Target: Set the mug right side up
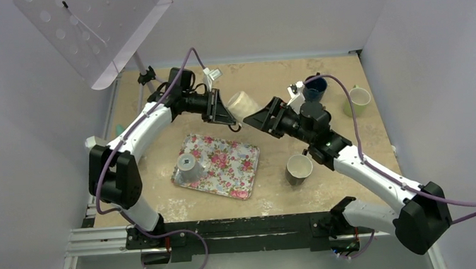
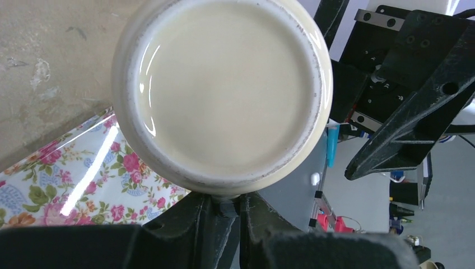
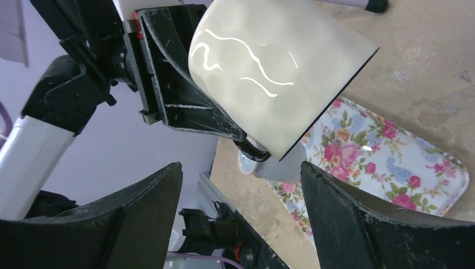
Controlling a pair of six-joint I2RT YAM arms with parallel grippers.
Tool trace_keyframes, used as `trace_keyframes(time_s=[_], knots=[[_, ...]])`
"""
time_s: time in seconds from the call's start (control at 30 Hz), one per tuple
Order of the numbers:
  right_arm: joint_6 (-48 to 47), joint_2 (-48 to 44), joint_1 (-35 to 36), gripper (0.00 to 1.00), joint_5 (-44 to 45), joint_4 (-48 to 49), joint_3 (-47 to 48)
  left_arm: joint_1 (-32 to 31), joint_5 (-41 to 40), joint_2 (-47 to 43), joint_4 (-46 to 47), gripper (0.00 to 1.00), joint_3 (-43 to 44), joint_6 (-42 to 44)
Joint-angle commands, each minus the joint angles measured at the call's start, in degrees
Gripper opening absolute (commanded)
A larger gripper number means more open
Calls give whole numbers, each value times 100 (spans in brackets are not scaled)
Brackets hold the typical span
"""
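My right gripper is to pinch the cream mug point(image 1: 241, 102) by its rim next, with one finger inside the mug's opening. The mug's base then stays free, so the mug can be set upright.
A cream mug point(image 1: 241, 102) with a dark handle hangs in the air above the table, tilted on its side. My left gripper point(image 1: 226, 114) is shut on its handle. In the left wrist view the mug's base point(image 2: 224, 95) fills the frame, and the fingers point(image 2: 190, 224) pinch the handle just below it. My right gripper point(image 1: 256, 120) is open and empty, facing the mug from the right, close to it and apart. In the right wrist view the mug point(image 3: 269, 73) sits above the open right gripper point(image 3: 241, 168), with its mouth turned to the lower right.
A floral tray point(image 1: 238, 172) lies mid-table with a grey mug point(image 1: 190, 167) upside down on it. A dark mug point(image 1: 298, 168) stands upright right of the tray. A blue mug point(image 1: 314, 88) and a green mug point(image 1: 358, 101) stand at the back right. A clear perforated panel point(image 1: 95, 24) on a stand is at the back left.
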Motion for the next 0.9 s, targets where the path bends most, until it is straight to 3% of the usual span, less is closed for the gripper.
trace_keyframes(time_s=[0.0,0.17,0.27,0.37,0.4,0.43,0.47,0.5,0.53,0.57,0.6,0.63,0.73,0.87], knots=[[397,-200,-18,81,102,827,-179,-44,580,-430,544,0,81,-179],[752,39,-64,79,21,1751,-205,-334,790,-573,742,0,-98,-223],[869,-32,-109,72,266,2105,-200,-389,879,-641,992,0,-250,-432],[623,-221,-177,48,605,1877,-6,-417,933,-670,1060,0,-380,-452],[515,-231,-218,34,635,1752,110,-447,941,-699,1054,0,-418,-412],[420,-225,-260,11,636,1574,215,-470,946,-733,1032,0,-432,-336],[324,-216,-323,0,617,1381,322,-480,927,-755,987,0,-409,-260],[225,-218,-390,0,601,1155,408,-486,881,-761,852,0,-339,-153],[97,-248,-457,0,626,857,496,-479,780,-750,606,19,-206,174],[-79,-318,-536,0,700,538,574,-476,599,-722,115,51,13,574],[-302,-418,-607,0,838,180,647,-470,253,-704,-404,91,239,1075],[-577,-525,-695,0,1023,-270,766,-461,-48,-688,-869,99,476,1491],[-1568,-757,-1008,0,1723,-1941,1330,-451,-1375,-674,-1959,100,987,2659],[-2919,-641,-1632,0,2977,-4069,2274,-451,-2725,-682,-2640,100,1177,3543]])
